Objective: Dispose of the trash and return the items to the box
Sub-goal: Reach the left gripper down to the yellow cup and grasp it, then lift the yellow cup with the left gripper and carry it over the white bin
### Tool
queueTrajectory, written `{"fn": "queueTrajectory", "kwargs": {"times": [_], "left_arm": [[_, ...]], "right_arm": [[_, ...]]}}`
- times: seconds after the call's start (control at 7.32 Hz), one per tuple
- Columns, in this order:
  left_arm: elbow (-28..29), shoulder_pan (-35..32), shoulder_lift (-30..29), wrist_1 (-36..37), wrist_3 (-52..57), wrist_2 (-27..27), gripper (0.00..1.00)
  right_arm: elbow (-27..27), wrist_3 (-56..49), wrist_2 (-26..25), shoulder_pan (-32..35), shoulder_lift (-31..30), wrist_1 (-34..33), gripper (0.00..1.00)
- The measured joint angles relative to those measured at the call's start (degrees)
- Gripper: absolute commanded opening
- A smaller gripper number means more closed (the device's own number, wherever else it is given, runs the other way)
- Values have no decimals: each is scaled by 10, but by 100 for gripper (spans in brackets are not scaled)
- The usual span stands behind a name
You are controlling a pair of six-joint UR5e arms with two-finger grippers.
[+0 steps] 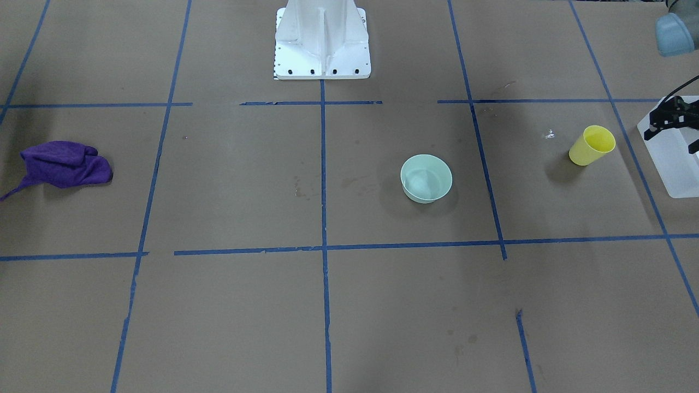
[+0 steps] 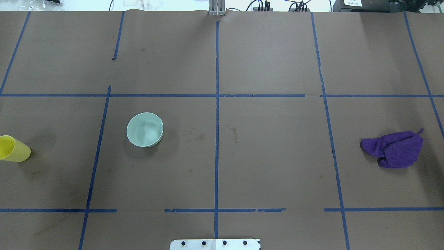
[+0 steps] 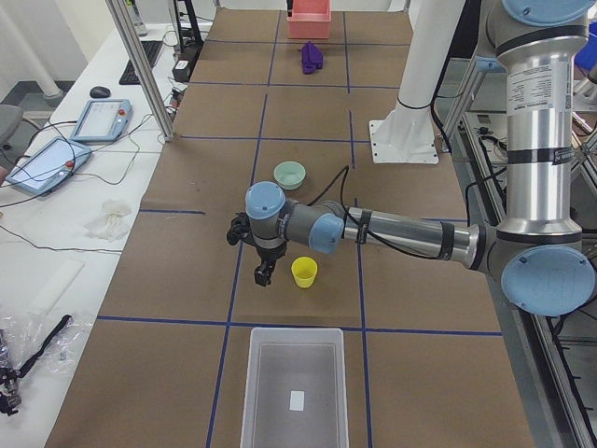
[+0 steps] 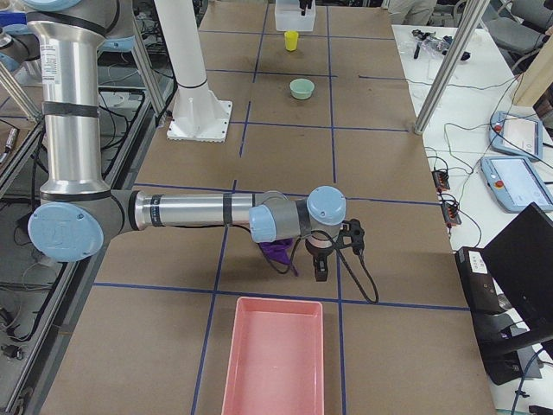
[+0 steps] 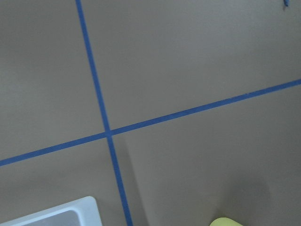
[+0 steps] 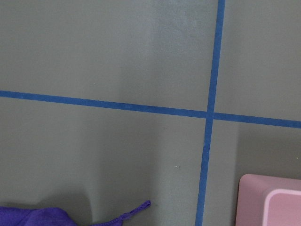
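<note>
The left gripper takes hold of the yellow cup by its rim (image 1: 598, 127) next, to put it back in the white box (image 1: 675, 164).
A small yellow cup (image 1: 591, 145) stands upright on the brown table, also in the overhead view (image 2: 14, 149) at the left edge. The frosted-white box (image 1: 671, 169) lies just beyond it at the table's end and looks empty in the exterior left view (image 3: 280, 373). My left gripper (image 1: 671, 141) hangs above the box's near edge beside the cup, fingers apart and holding nothing. A mint-green bowl (image 1: 426, 178) sits nearer the middle. A purple cloth (image 1: 65, 164) lies at the other end. My right gripper (image 4: 320, 270) hovers just beside the cloth, open.
A pink tray (image 4: 275, 363) lies at the table's end by the cloth. The white pedestal base (image 1: 322, 43) stands at the robot's side. A tiny white scrap (image 1: 549, 134) lies near the cup. Blue tape lines cross the table.
</note>
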Motion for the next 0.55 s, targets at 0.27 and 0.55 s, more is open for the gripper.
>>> {"fn": "queueTrajectory", "kwargs": {"times": [0.27, 0.55], "left_arm": [[23, 36, 4, -16, 0, 9, 100], [45, 74, 5, -38, 0, 12, 100]], "right_arm": [[-1, 0, 1, -4, 0, 6, 100], [-1, 0, 1, -6, 0, 7, 100]]}}
